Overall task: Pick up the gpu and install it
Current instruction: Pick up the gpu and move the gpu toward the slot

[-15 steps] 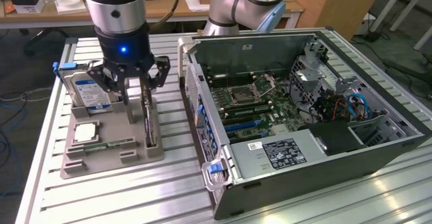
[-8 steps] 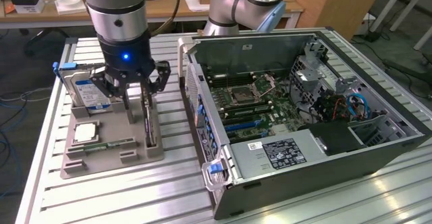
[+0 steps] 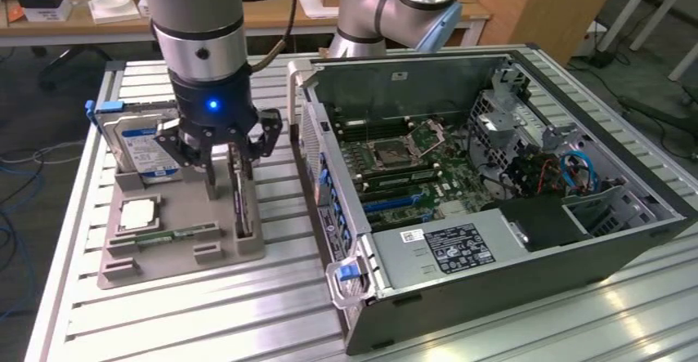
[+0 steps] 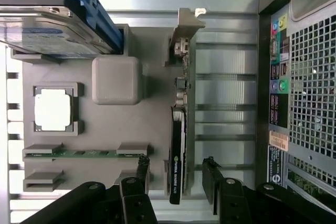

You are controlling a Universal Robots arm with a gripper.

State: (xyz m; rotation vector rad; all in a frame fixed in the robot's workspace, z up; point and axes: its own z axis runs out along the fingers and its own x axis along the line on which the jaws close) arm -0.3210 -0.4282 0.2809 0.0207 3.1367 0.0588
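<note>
My open fingers are still above the GPU's black edge [image 3: 241, 190], short of the GPU's sides, so my gripper lowers first and it is too early to close.
The gpu [image 3: 243, 207] stands on its long edge in a slot of the grey holder [image 3: 218, 254], its silvery bracket at the far end. In the wrist view the gpu [image 4: 178, 153] shows a thin black edge with a green logo. My gripper [image 3: 230, 166] hangs low over it, open. In the wrist view the gripper [image 4: 176, 165] has one finger [image 4: 142, 170] on each side of the card's near end, with gaps to the card on both sides. The open computer case [image 3: 491, 174] lies to the exterior view's right, motherboard [image 3: 420, 170] exposed.
The holder [image 4: 152, 90] also carries a hard drive [image 3: 142, 143] in a blue frame, a square processor [image 3: 140, 213] and a green memory stick [image 3: 175, 235]. The case's rear panel [image 4: 299, 77] with ports stands close beside the holder. My own arm's base [image 3: 382, 11] stands behind the case.
</note>
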